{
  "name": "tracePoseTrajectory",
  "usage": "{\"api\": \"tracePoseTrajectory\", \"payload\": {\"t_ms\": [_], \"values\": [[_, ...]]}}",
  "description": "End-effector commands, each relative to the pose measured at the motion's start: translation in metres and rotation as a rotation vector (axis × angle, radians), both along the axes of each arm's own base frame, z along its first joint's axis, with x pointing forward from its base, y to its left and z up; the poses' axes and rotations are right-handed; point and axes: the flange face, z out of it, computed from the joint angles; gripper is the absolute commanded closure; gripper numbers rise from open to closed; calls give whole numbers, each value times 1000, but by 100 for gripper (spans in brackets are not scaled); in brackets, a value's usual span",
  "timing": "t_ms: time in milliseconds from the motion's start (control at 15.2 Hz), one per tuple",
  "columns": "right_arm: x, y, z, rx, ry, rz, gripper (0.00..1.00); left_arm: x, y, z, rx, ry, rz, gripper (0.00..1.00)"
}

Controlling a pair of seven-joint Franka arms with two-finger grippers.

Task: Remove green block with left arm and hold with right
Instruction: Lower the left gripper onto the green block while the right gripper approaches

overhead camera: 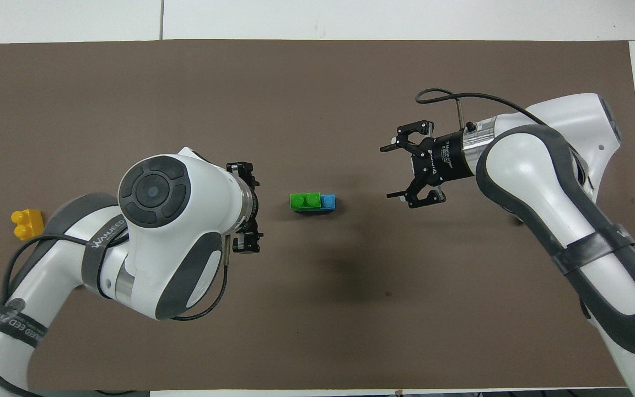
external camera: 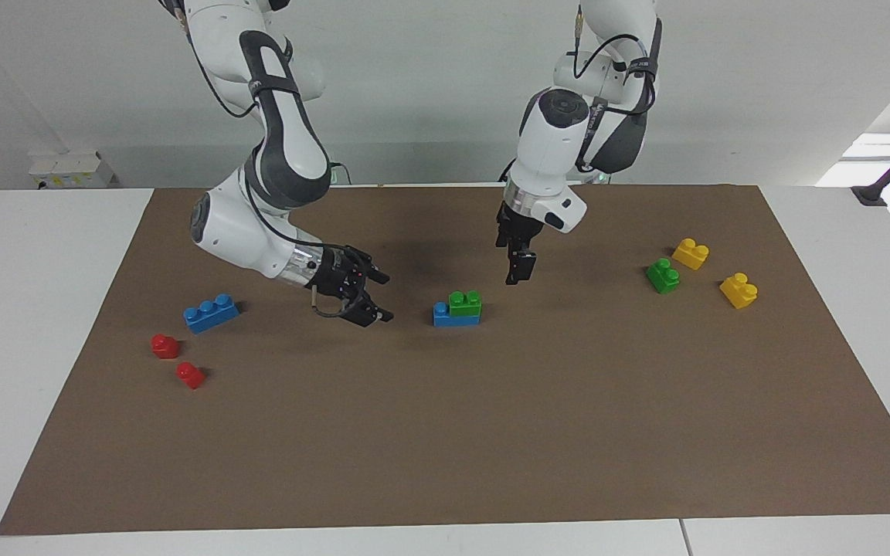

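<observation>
The left gripper should pull the green block off the blue brick (overhead camera: 328, 202), so it should first grab the block by its studded upper body (overhead camera: 305, 200) next.
A green block (external camera: 465, 302) with two studs sits on top of a blue brick (external camera: 453, 316) at the middle of the brown mat; the stack also shows in the overhead view, green block (overhead camera: 305, 200) on blue brick (overhead camera: 328, 202). My left gripper (external camera: 513, 255) points down, open and empty, over the mat beside the stack toward the left arm's end; it also shows in the overhead view (overhead camera: 248, 204). My right gripper (external camera: 383, 297) is open and empty, low over the mat beside the stack toward the right arm's end, jaws facing the stack (overhead camera: 390, 172).
A second green block (external camera: 663, 275) and two yellow bricks (external camera: 691, 253) (external camera: 738, 290) lie toward the left arm's end. A blue three-stud brick (external camera: 212, 312) and two red blocks (external camera: 165, 345) (external camera: 190, 375) lie toward the right arm's end.
</observation>
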Motion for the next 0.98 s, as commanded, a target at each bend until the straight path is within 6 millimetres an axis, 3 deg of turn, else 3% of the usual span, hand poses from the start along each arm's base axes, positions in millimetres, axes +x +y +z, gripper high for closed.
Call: {"api": "tracePoseTrajectory", "payload": {"t_ms": [0, 197, 393, 721, 918], "values": [[4, 3, -19, 15, -2, -3, 6, 4, -18, -12, 10, 2, 44, 0], [1, 17, -25, 38, 11, -7, 6, 9, -24, -12, 16, -6, 72, 0], [-3, 44, -38, 27, 0, -24, 6, 14, -32, -26, 28, -3, 81, 0], [-6, 56, -54, 7, 11, -56, 6, 9, -59, -56, 57, 16, 76, 0], [-15, 64, -61, -8, 23, -63, 6, 16, -63, -60, 60, 1, 89, 0]]}}
